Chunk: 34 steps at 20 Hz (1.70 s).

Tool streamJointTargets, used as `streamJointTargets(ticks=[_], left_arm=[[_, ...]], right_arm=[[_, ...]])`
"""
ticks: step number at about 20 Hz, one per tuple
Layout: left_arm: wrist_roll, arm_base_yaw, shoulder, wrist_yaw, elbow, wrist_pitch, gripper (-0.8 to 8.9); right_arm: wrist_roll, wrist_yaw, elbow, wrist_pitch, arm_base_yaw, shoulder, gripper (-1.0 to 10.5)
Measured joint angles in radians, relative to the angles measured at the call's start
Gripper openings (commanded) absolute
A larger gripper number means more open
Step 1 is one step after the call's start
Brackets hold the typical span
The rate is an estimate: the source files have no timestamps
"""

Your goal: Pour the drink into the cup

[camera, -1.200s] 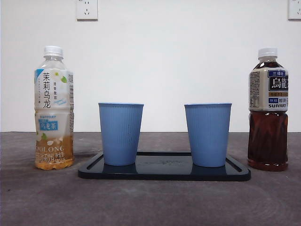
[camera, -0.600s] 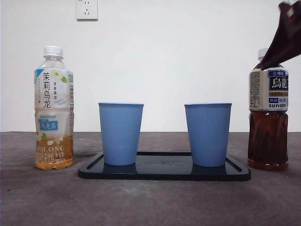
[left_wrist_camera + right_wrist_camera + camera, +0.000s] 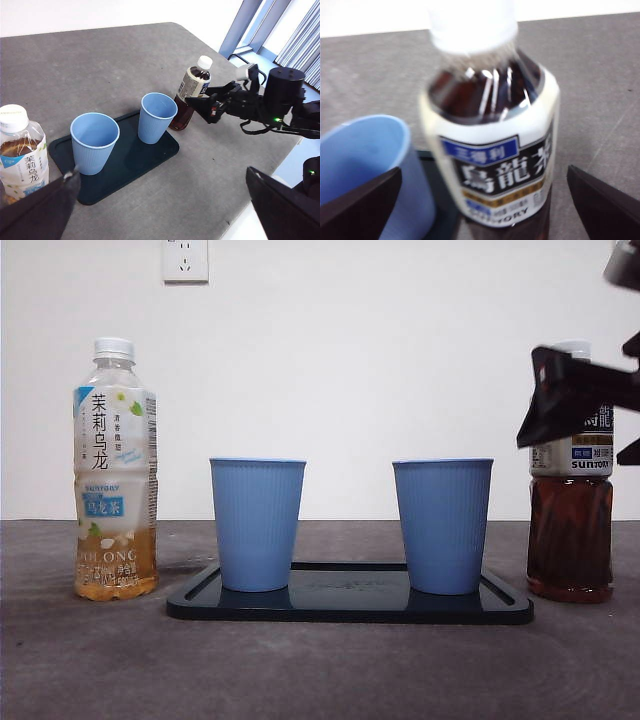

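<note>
The robot's right gripper will next pour the drink into the cup, so it will grab the dark tea bottle by its labeled body [image 3: 584, 452].
A dark oolong tea bottle [image 3: 570, 540] with a white cap stands right of the black tray [image 3: 350, 608]. My right gripper [image 3: 590, 405] has reached it at label height and is open, one jaw on each side of the bottle [image 3: 490, 130] without closing on it. Two empty blue cups [image 3: 257, 525] [image 3: 442, 527] stand upright on the tray, and the right one [image 3: 365, 160] is closest to this bottle. My left gripper [image 3: 165, 215] waits open, high above the table, holding nothing. From there the right gripper [image 3: 210, 102] shows beside the dark bottle [image 3: 192, 87].
A pale jasmine oolong bottle [image 3: 115, 470], about a quarter full and capped, stands left of the tray. The grey table's edge [image 3: 235, 200] runs close behind the right arm. A white wall with sockets [image 3: 185, 260] backs the scene.
The right arm entered from the top right corner and came down to the dark bottle's label. Bottles, cups and tray have not moved.
</note>
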Motion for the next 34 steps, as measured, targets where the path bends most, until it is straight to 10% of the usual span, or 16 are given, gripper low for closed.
streamJointTargets(ticks=[8,21,34], left_arm=[[0.0,0.0,0.0,0.0,0.0,0.0,5.26],[0.0,0.0,0.0,0.0,0.0,0.0,5.26],[0.0,0.0,0.0,0.0,0.0,0.0,5.27]], right_arm=[[-0.004,0.024,0.0,0.217,-0.014,0.2,5.3],[-0.057,-0.04,-0.003,0.28,-0.047,0.265,2.1],[-0.295,-0.004,0.454,-0.803,0.031,-0.02,2.0]])
